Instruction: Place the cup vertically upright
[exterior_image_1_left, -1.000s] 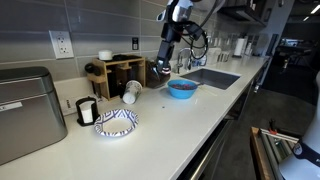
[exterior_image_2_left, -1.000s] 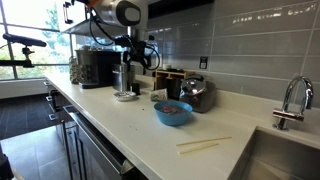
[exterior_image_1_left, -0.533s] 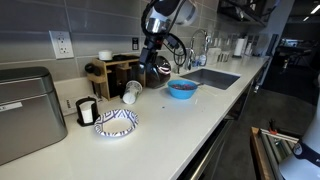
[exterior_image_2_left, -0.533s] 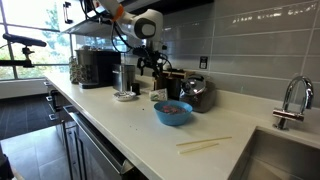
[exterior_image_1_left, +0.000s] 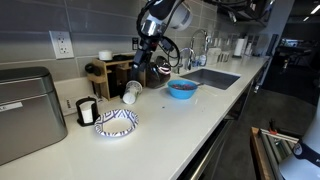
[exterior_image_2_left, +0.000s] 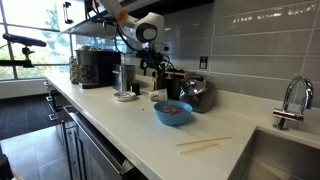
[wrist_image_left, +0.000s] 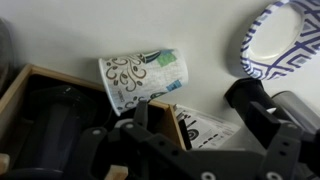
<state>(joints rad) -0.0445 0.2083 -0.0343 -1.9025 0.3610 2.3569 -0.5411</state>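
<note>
Next, my gripper grabs the cup (exterior_image_1_left: 131, 92) by the cup's rim at its opening, so its base stays free to stand vertically upright on the counter.
The cup (exterior_image_1_left: 131, 92) is white with a bluish-green pattern. It lies on its side on the white counter, just in front of the wooden rack (exterior_image_1_left: 117, 72). In the wrist view the cup (wrist_image_left: 143, 75) lies sideways with its mouth to the left. My gripper (exterior_image_1_left: 141, 73) hangs above the rack, a little above and behind the cup. In the wrist view its fingers (wrist_image_left: 200, 118) are spread wide with nothing between them. The gripper also shows in an exterior view (exterior_image_2_left: 153, 70), where the cup is visible.
A blue bowl (exterior_image_1_left: 181, 89) (exterior_image_2_left: 172, 112) sits near the sink. A blue-patterned paper bowl (exterior_image_1_left: 116, 122) (wrist_image_left: 276, 38) and a glass jar (exterior_image_1_left: 86, 110) stand near the cup. There are also a steel bin (exterior_image_1_left: 25, 112), a glass jar (exterior_image_2_left: 197, 93), chopsticks (exterior_image_2_left: 204, 145) and a faucet (exterior_image_2_left: 290, 100).
The arm has swung from above the open counter over to the wooden rack and come lower, towards the cup. The cup has not moved.
</note>
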